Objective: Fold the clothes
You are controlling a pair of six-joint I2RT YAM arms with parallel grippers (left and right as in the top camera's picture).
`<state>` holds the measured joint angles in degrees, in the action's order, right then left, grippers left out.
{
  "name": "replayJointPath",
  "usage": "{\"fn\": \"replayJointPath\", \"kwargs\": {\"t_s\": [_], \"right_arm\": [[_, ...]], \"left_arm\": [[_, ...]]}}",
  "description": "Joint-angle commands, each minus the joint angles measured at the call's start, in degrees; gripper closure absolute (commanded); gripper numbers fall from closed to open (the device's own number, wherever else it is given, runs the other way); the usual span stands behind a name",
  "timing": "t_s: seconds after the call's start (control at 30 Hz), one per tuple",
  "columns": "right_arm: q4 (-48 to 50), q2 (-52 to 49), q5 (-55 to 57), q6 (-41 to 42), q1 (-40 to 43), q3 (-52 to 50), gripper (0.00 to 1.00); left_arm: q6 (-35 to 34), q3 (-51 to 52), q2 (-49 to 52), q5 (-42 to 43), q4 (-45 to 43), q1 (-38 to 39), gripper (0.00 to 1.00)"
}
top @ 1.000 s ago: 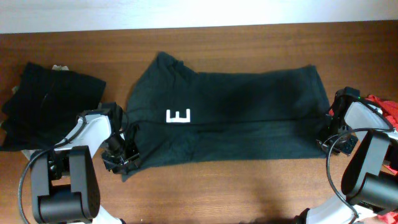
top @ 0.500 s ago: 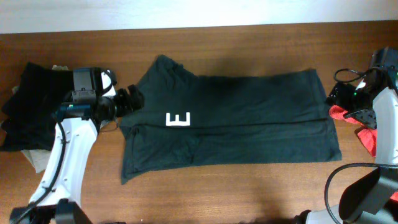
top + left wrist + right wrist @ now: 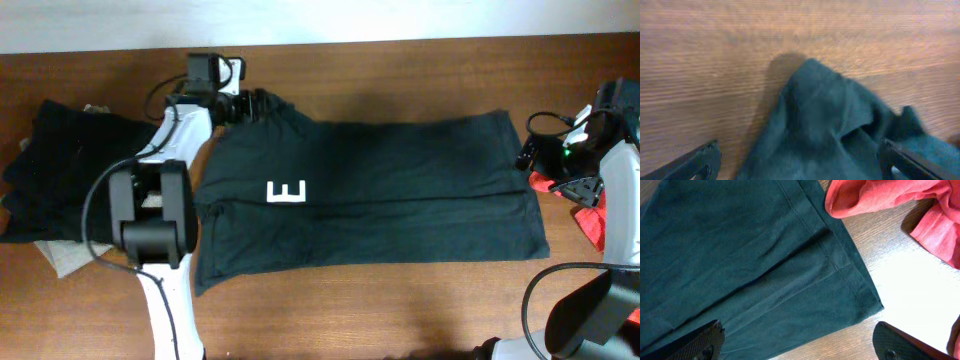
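Observation:
Next, my left gripper grabs the shirt's far sleeve corner to fold the far side of the dark green T-shirt (image 3: 400, 190) over lengthwise.
The clothes' main piece, a very dark green T-shirt (image 3: 400, 190) with a white blocky mark (image 3: 287, 189), lies flat across the table, with a lengthwise fold line running across it. My left gripper (image 3: 258, 104) is open at the shirt's far left sleeve. In the left wrist view that sleeve corner (image 3: 825, 120) lies between the spread fingers (image 3: 700, 162), ungripped. My right gripper (image 3: 525, 158) is open over the shirt's right edge. The right wrist view shows the hem corner (image 3: 740, 255) below the jaws, with nothing held.
A pile of black garments (image 3: 70, 170) lies at the left, with a beige piece (image 3: 65, 258) under its front edge. Red fabric (image 3: 590, 205) sits at the right table edge, close to the shirt's hem (image 3: 880, 195). Bare wood runs along the front.
Both grippers have opened and let go of the shirt's near corners. The left arm has swung to the far left sleeve. The right arm has moved up along the shirt's right edge.

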<state>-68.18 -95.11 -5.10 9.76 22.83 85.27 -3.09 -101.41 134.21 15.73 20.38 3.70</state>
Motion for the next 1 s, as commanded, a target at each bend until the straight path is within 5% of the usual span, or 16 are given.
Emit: {"fn": "replayJointPath", "kwargs": {"t_s": [0.0,0.07,0.17,0.2,0.4,0.7,0.97], "right_arm": [[0.0,0.15,-0.5,-0.55,0.04,0.5,0.01],[0.04,0.15,-0.5,-0.55,0.04,0.5,0.01],[0.72,0.15,-0.5,-0.55,0.04,0.5,0.03],[1.11,0.15,-0.5,-0.55,0.04,0.5,0.05],[10.51,-4.13,-0.79,-6.82,-0.48,0.7,0.13],[37.51,-30.18,-1.95,-7.19,-6.84,10.64,0.07],[46.82,-35.12,0.24,-5.62,-6.75,10.64,0.15]], "left_arm": [[1.22,-1.14,3.8,-3.13,-2.58,0.83,0.03],[1.25,-1.11,5.16,-3.13,-2.32,1.46,0.17],[1.25,-1.05,5.4,-3.08,-0.26,2.29,0.87],[1.2,-1.07,5.4,-3.08,-0.02,2.32,0.98],[-5.2,-3.67,2.58,6.84,7.04,0.22,1.0],[-5.22,-3.65,-0.31,7.02,19.43,-0.11,1.0],[-5.2,-3.65,-0.31,7.02,19.85,-0.02,1.0]]}}
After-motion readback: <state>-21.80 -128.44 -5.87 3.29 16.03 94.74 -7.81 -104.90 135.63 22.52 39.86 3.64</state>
